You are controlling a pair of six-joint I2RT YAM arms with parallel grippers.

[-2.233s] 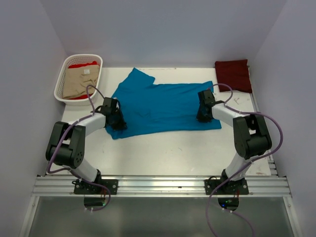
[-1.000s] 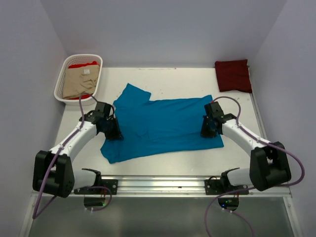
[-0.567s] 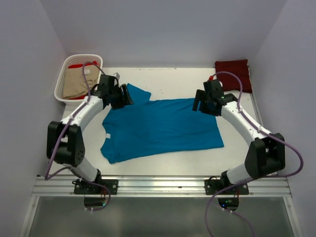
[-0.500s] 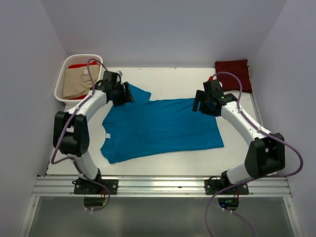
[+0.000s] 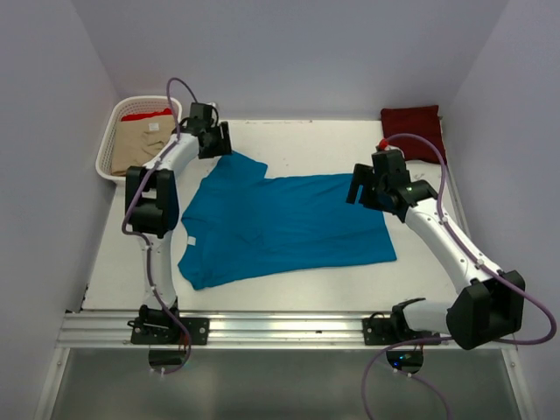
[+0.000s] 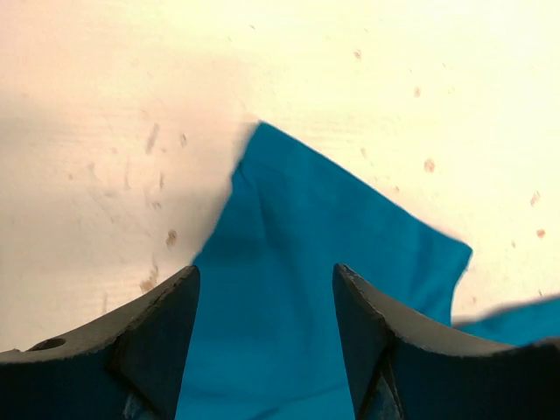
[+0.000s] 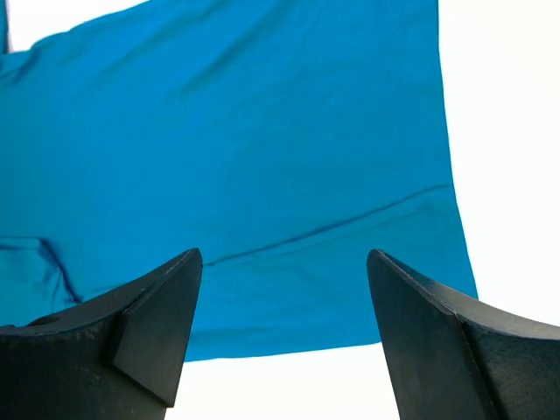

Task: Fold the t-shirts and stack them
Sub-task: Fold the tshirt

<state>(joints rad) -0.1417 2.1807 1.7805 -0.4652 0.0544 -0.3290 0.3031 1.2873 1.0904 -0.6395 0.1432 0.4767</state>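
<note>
The teal-blue t-shirt [image 5: 284, 223] needs its back sleeve folded across it, so my left gripper needs to grab that sleeve by its outer edge near the sleeve's tip next.
A teal-blue t-shirt [image 5: 284, 223] lies in the middle of the table with its near side folded over, one sleeve [image 5: 241, 166] pointing toward the back left. My left gripper [image 5: 215, 140] hovers open over that sleeve [image 6: 332, 254], nothing between its fingers [image 6: 157, 337]. My right gripper [image 5: 360, 187] hangs open above the shirt's right hem corner [image 7: 262, 175], holding nothing. A folded dark maroon t-shirt [image 5: 413, 133] rests at the back right. A beige t-shirt [image 5: 138, 146] lies on a bright red one [image 5: 147, 114] in the basket.
The white slotted basket [image 5: 145, 99] stands at the back left corner against the wall. Walls close in the table on the left, back and right. Bare tabletop [image 5: 289, 289] runs along the near edge in front of the teal shirt.
Both grippers dragged the teal shirt toward the near edge, then let go, opened and lifted. The left arm reached back to the far sleeve; the right rose over the hem corner.
</note>
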